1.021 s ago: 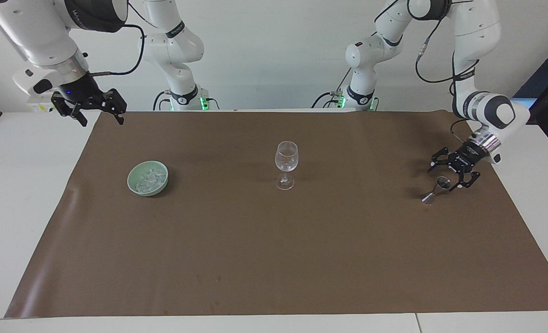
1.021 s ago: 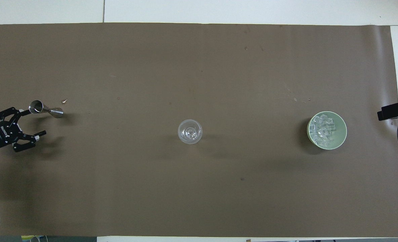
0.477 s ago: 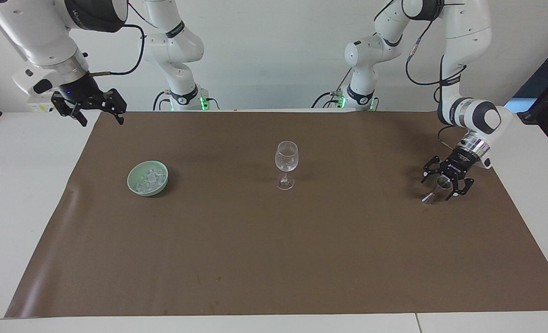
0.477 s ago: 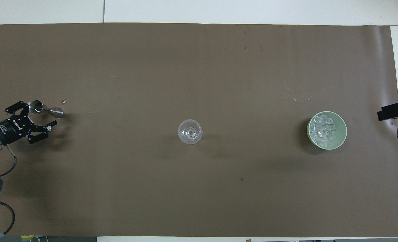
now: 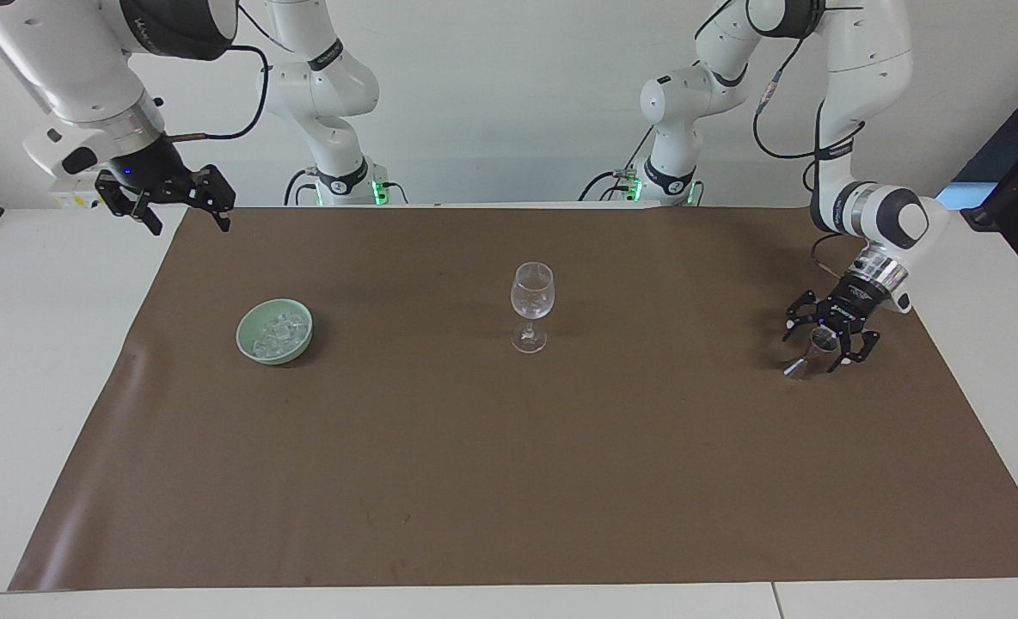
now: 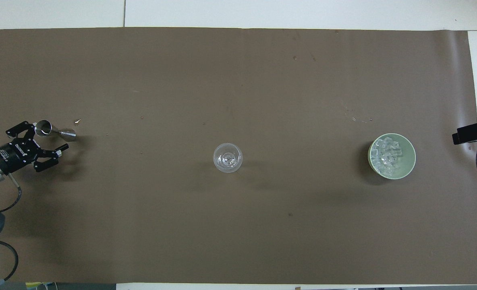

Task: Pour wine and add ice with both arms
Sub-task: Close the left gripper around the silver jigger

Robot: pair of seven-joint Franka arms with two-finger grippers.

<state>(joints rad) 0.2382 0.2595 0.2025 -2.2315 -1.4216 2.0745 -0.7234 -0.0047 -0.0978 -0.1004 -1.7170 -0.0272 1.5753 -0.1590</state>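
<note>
The jigger's cups get wider above and below, so my left gripper needs to grab the jigger's narrow middle [image 6: 57, 131] next, where its slopes meet.
A clear stemmed wine glass [image 5: 532, 301] stands upright mid-mat, also in the overhead view [image 6: 227, 157]. The ice [image 5: 277, 334] lies heaped in a pale green bowl [image 5: 243, 337] toward the right arm's end; the ice [image 6: 386, 154] and bowl [image 6: 412, 161] show from overhead too. A small metal jigger [image 5: 808, 354] stands at the left arm's end [image 6: 54, 131]. My left gripper [image 5: 813, 351] is open, low by the mat, its jaws either side of the jigger's upper cup [image 6: 48, 137]. My right gripper [image 5: 168, 203] is open, raised over the mat's corner by its base, waiting.
A brown mat [image 5: 509, 481] covers most of the white table. The glass, the bowl and the jigger stand far apart in one row. A dark part of the right arm's hand [image 6: 470, 133] shows at the overhead view's edge.
The left gripper swung in toward the jigger and lowered, bringing its open jaws around the cup. In the last half second it hardly moved. The right arm has stayed still.
</note>
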